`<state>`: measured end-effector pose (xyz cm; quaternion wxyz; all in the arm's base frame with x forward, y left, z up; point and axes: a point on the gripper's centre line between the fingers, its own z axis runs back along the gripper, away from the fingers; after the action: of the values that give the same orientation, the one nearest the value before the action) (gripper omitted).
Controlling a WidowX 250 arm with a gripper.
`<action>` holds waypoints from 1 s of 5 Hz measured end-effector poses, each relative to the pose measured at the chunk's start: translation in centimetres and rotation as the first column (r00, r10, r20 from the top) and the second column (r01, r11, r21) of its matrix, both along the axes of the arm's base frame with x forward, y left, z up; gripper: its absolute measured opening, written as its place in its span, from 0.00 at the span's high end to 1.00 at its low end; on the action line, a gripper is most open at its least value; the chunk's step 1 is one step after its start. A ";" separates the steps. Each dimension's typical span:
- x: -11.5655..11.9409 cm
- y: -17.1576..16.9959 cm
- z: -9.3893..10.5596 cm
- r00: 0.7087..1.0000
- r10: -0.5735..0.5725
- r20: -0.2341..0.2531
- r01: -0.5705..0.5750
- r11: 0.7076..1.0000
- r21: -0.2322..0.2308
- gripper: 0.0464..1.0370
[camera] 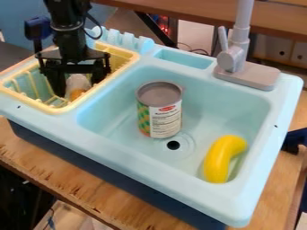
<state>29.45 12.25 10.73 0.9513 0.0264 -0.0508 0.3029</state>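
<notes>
The ice cream cone toy needs to come out of the yellow rack, so my gripper will grab the toy's white top next.
The black gripper (76, 83) hangs at the upper left, low inside the yellow rack (129, 56) that sits in the left part of the light blue sink unit. Its fingers are spread open, one on either side of a small white and orange object (77, 85); whether they touch it I cannot tell. In the basin (108, 110) a tin can (163, 117) with a white, green and yellow label stands upright behind the drain hole. A curved yellow banana-like thing (221, 159) lies at the basin's right front.
A grey faucet (234, 56) rises at the unit's back right, with its base on the rim. Beside it is a shallow rectangular recess (183, 58). The sink unit rests on a wooden table (60, 173). A dark blue object (294, 139) shows at the right edge.
</notes>
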 end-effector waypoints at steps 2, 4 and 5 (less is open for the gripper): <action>-0.4 0.3 -0.5 0.999 0.018 -0.045 -0.017 1.000 0.012 0.25; -0.4 -0.2 1.8 0.998 -0.008 -0.059 0.012 0.997 0.076 0.25; -0.6 -1.0 4.5 1.000 -0.027 -0.015 0.029 0.990 0.141 0.25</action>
<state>28.85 11.27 15.26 0.9515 0.0949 -0.0661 0.2852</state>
